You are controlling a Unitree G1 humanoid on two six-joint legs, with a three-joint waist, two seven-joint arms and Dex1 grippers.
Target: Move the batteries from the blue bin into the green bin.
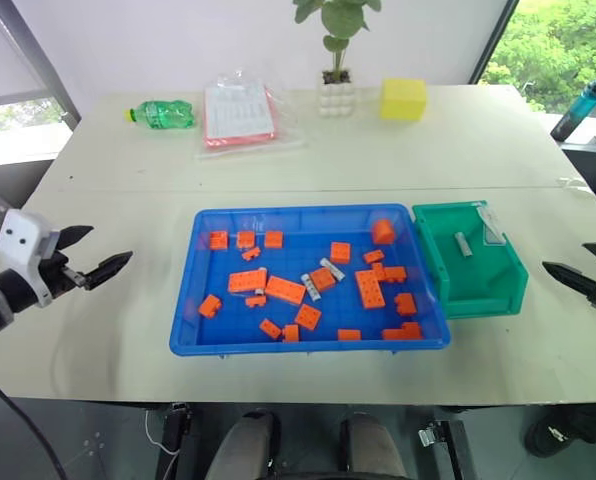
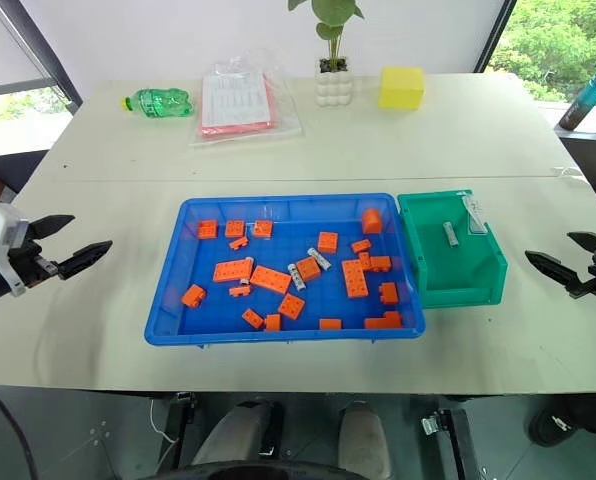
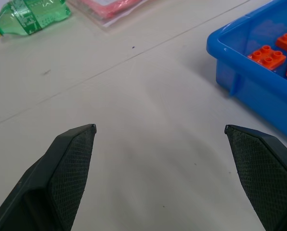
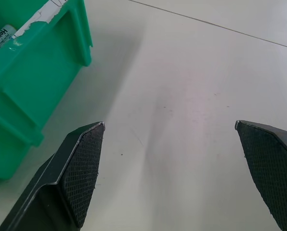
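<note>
My right gripper should next grab a silver battery's two ends to move it into the green bin [image 1: 478, 292].
The blue bin [image 1: 308, 347] sits at the table's front middle, holding several orange bricks [image 1: 284, 290]. Two silver batteries [image 1: 332, 268] [image 1: 311, 290] lie among them near its centre. Touching its right side is the green bin [image 1: 478, 292], with one battery [image 1: 463, 245] lying inside. My left gripper [image 1: 112, 243] hovers open over bare table left of the blue bin, whose corner [image 3: 240, 72] appears in the left wrist view. My right gripper [image 1: 564, 256] is open too, over the table right of the green bin [image 4: 23, 96]. Neither holds anything.
Along the far side of the table lie a green bottle [image 1: 163, 113], a clear bag with a pink-edged sheet [image 1: 240, 113], a white potted plant [image 1: 336, 95] and a yellow block [image 1: 403, 99]. A blue flask [image 1: 578, 108] stands beyond the right edge.
</note>
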